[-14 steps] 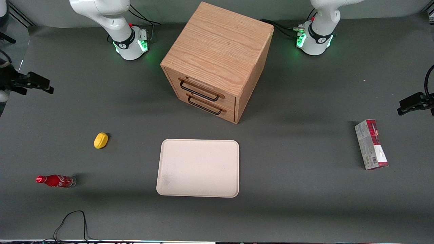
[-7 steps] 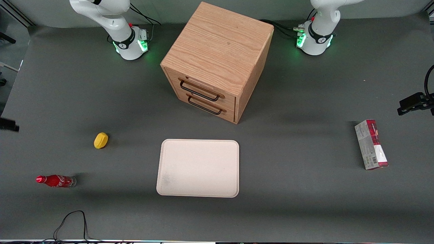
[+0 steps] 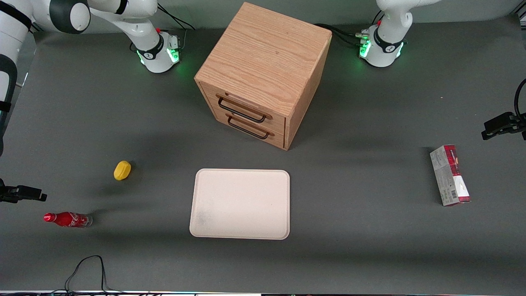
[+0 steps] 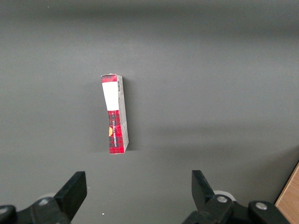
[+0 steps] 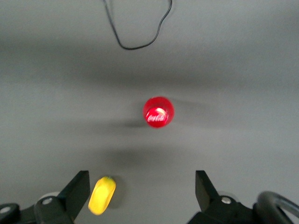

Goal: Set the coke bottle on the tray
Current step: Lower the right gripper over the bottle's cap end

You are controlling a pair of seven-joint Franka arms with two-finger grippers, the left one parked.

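Observation:
The coke bottle needs to go on the tray (image 3: pixel 240 203), so my gripper will grab it by its red cap end (image 3: pixel 49 217) next.
The coke bottle (image 3: pixel 68 219), slim and red with white script, stands on the dark table toward the working arm's end. In the right wrist view the bottle (image 5: pixel 158 112) is seen from above as a red disc. My gripper (image 3: pixel 22 193) hovers above the table a little farther from the front camera than the bottle. In the wrist view the gripper (image 5: pixel 141 193) is open, its black fingers (image 5: pixel 77 189) wide apart and holding nothing. The cream tray (image 3: pixel 240 203) lies flat in front of the drawer cabinet, with nothing on it.
A small yellow object (image 3: pixel 122 170) lies farther from the front camera than the bottle, and the yellow object (image 5: pixel 102 195) shows below my fingers. A wooden drawer cabinet (image 3: pixel 263 74) stands mid-table. A red-and-grey carton (image 3: pixel 450 174) lies toward the parked arm's end. A black cable (image 3: pixel 86 269) loops near the front edge.
My gripper has travelled toward the front camera along the working arm's end of the table, ending close to the bottle. Bottle, tray and the other objects have not moved.

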